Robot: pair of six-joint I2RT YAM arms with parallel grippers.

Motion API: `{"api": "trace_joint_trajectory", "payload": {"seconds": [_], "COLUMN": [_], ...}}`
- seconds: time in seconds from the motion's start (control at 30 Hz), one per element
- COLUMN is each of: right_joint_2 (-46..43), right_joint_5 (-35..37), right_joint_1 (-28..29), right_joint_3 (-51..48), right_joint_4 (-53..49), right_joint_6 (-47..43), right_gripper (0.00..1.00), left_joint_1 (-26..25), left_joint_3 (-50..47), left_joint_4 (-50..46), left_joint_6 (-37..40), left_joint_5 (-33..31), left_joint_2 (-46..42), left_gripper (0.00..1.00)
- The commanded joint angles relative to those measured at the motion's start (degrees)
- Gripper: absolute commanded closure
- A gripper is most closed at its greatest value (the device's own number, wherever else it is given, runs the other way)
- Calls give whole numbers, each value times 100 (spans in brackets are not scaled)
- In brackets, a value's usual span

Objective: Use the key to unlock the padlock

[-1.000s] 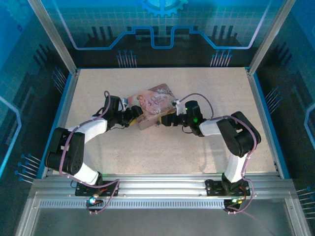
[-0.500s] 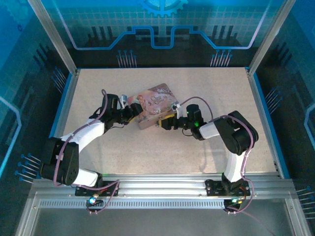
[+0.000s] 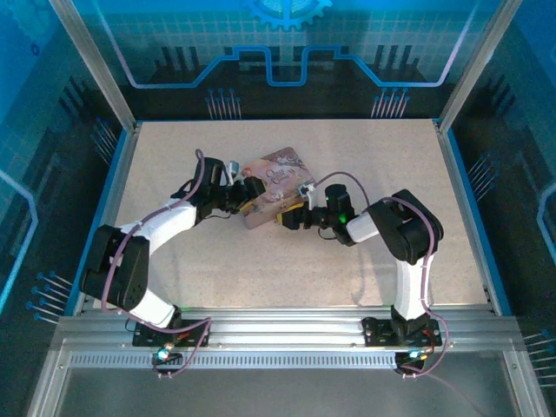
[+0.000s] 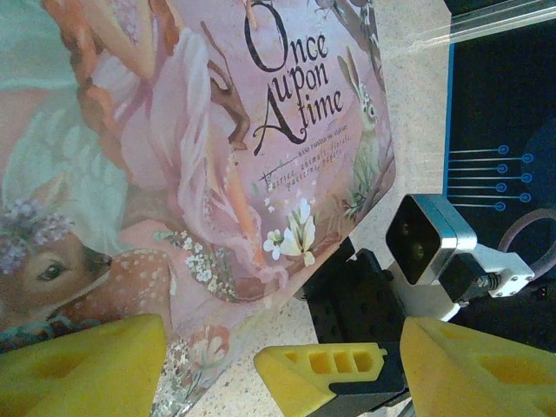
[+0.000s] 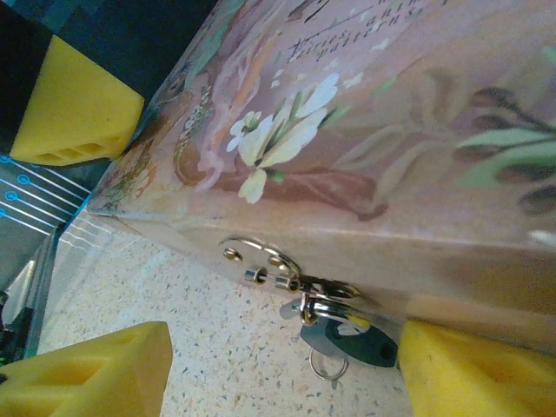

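Observation:
Both yellow fingers are on either side of the padlock's dark body [image 5: 363,343], fingertips level with the silvery shackle [image 5: 333,311], so my right gripper now closes on the padlock.
The padlock [image 5: 356,344], dark bluish with a silvery shackle, hangs from the hasp [image 5: 261,265] on the front wall of the pink picture tin [image 5: 408,130]. A thin wire ring [image 5: 328,365] lies on the table under it; I cannot make out the key itself. My right gripper [image 5: 282,373] is open at the tin's front edge [image 3: 287,217], with the padlock between its fingers, close to the right-hand one [image 5: 473,369]. My left gripper [image 3: 248,193] is open at the tin's left end, one finger [image 4: 78,365] over the lid [image 4: 217,130].
The tin [image 3: 276,181] lies slanted mid-table. My two grippers are apart: the left at its left end, the right at its front edge, with the right gripper's yellow finger [image 4: 321,375] and wrist camera [image 4: 426,243] beyond the left fingers. Speckled tabletop [image 3: 365,156] runs out to the blue walls.
My left gripper has moved right, up against the tin's left end. The right wrist has dropped slightly and drawn in toward the tin's front edge. The tin has stayed put.

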Motion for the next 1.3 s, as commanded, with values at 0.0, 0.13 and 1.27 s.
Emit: {"api": "trace_joint_trajectory", "payload": {"seconds": [0.0,0.13,1.27], "right_joint_2": [151,179,313], "right_joint_5": [-201,-287,-634], "right_joint_1": [-29,-23,-30], "right_joint_3": [155,161,136], "right_joint_4": [356,512,868], "right_joint_6": [86,88,61], "right_gripper": [31,33,62], "left_joint_1": [-40,-58,-75], "left_joint_3": [213,201,54], "left_joint_4": [6,16,165], "left_joint_6": [32,42,-4], "left_joint_5": [101,102,81], "left_joint_2": [146,241,391], "left_gripper": [28,28,28]}}
